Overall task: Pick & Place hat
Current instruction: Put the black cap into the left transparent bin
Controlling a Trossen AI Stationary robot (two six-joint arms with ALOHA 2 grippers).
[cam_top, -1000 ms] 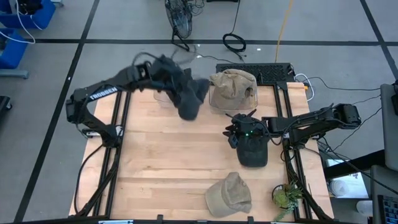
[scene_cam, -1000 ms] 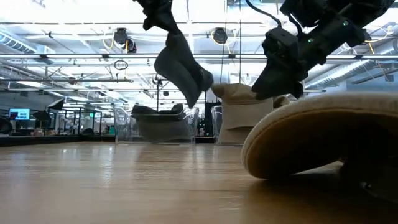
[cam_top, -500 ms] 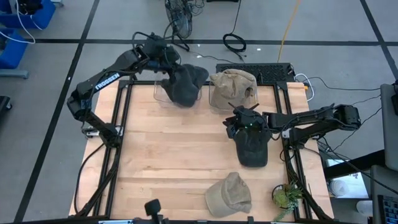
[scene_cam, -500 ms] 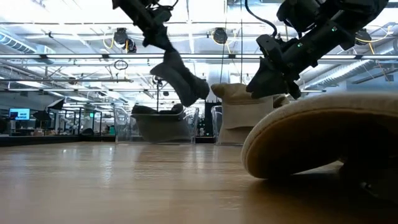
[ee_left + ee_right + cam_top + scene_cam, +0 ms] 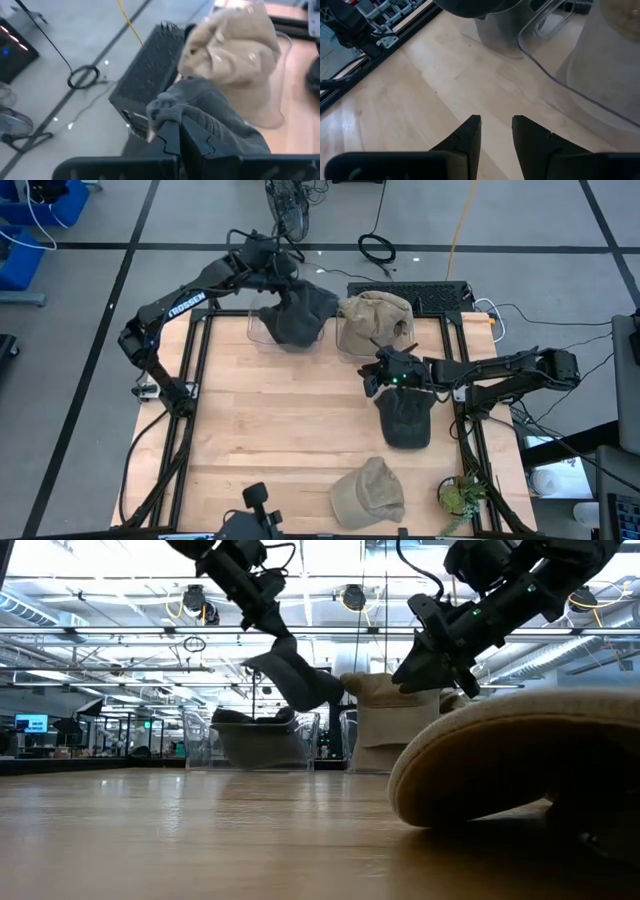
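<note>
The dark grey hat [image 5: 297, 315] should stay in my left gripper until I have lowered it about 13 cm into the clear bin, so it's too early to let go. The hat's cloth overhangs the bin toward the beige hat.
A dark grey hat [image 5: 297, 315] hangs from my left gripper [image 5: 268, 268] at the table's far left, above a clear bin [image 5: 256, 328]; the gripper is shut on it. In the low view this hat [image 5: 297, 675] droops below the gripper [image 5: 274, 622]. My right gripper [image 5: 388, 375] hovers open above the wood at the right, near a second dark hat [image 5: 405, 420] that lies flat on the table. Its fingers [image 5: 470, 137] have nothing between them. A beige hat [image 5: 375, 318] sits in another clear bin at the far edge. My left gripper pinches a bunched fold of the dark grey hat's cloth [image 5: 167, 111] between its two fingers. The fingers slant down from the table's left side. The hat hangs slack below them, clear of the table.
Another beige hat [image 5: 368, 492] lies near the front edge and fills the low view's right foreground [image 5: 520, 755]. A dark keyboard-like box [image 5: 415, 295] sits past the far edge. A small plant [image 5: 460, 495] is at the front right corner. Bare wood lies at the centre and left.
My left gripper has swung toward the table's far edge, carrying the dark grey hat, which now hangs over the clear bin and lies more level than before. My right gripper has shifted slightly toward the far edge above the second dark hat.
</note>
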